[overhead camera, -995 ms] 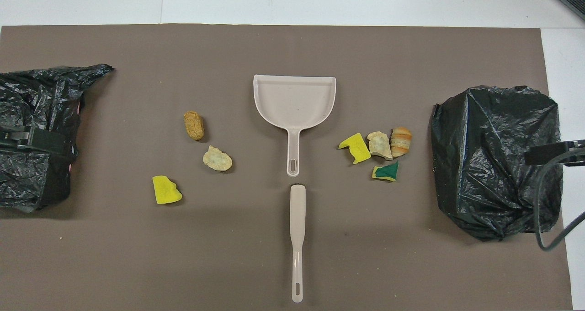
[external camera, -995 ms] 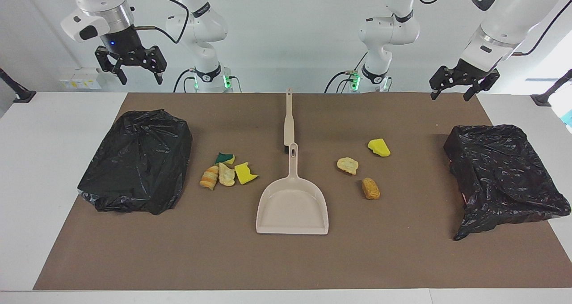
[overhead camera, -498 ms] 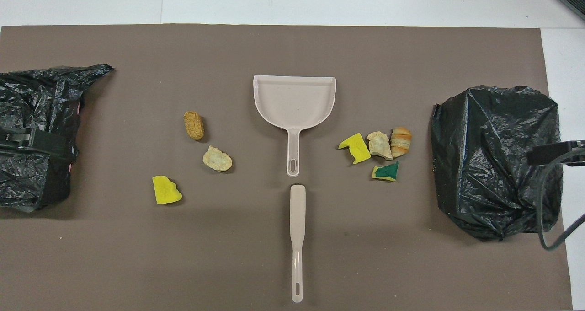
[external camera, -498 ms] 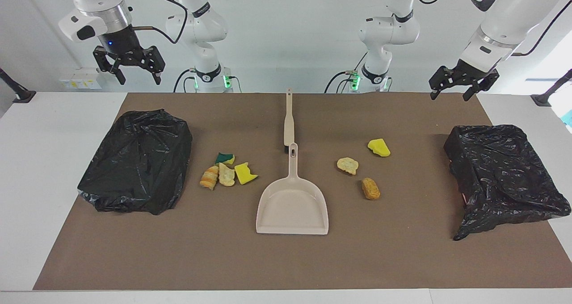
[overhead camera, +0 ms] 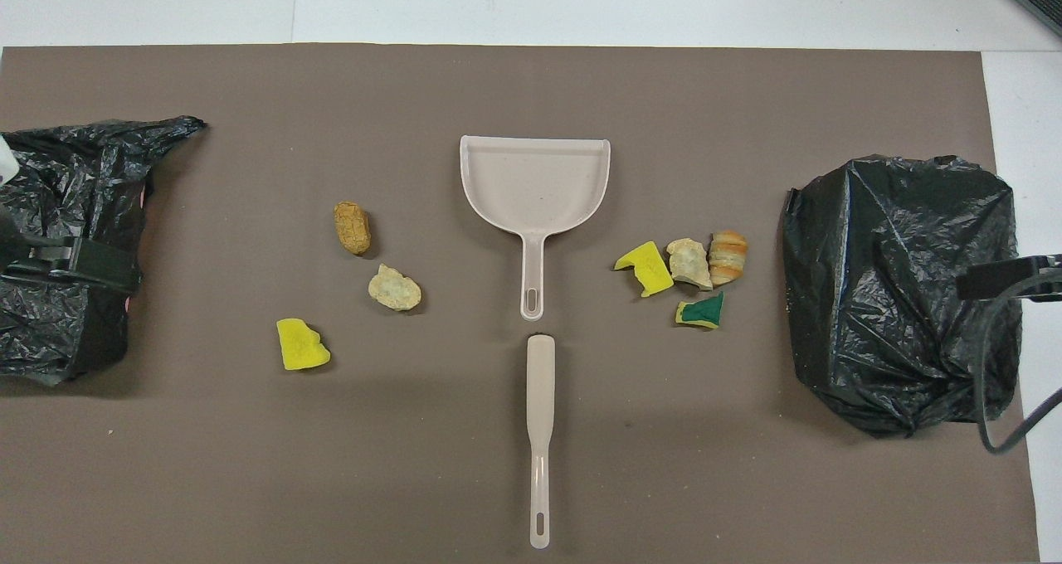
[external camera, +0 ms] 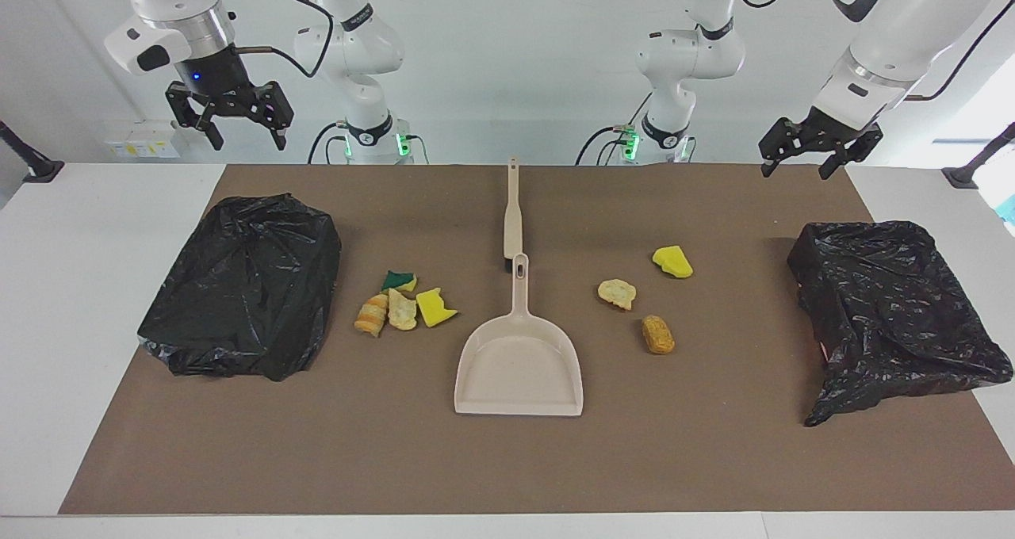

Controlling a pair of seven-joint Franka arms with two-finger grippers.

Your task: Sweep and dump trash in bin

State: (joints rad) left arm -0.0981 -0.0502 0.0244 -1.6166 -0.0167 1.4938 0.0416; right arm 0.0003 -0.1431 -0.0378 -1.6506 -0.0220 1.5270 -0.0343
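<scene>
The right gripper grabs the dustpan by its narrow handle next, since the dustpan's broad pan spreads too wide for the gripper's fingers.
The trash lies on the brown mat in two groups. Several scraps sit beside the black-bagged bin at the right arm's end. A yellow sponge piece, a pale lump and a tan lump lie toward the left arm's end. My right gripper hangs open, high over that bin. My left gripper hangs open over the second bagged bin. Neither holds anything.
A beige dustpan lies mid-mat, handle toward the robots. A beige brush lies in line with it, nearer to the robots. White tabletop borders the mat at both ends.
My left gripper has dipped slightly. Nothing on the mat has moved.
</scene>
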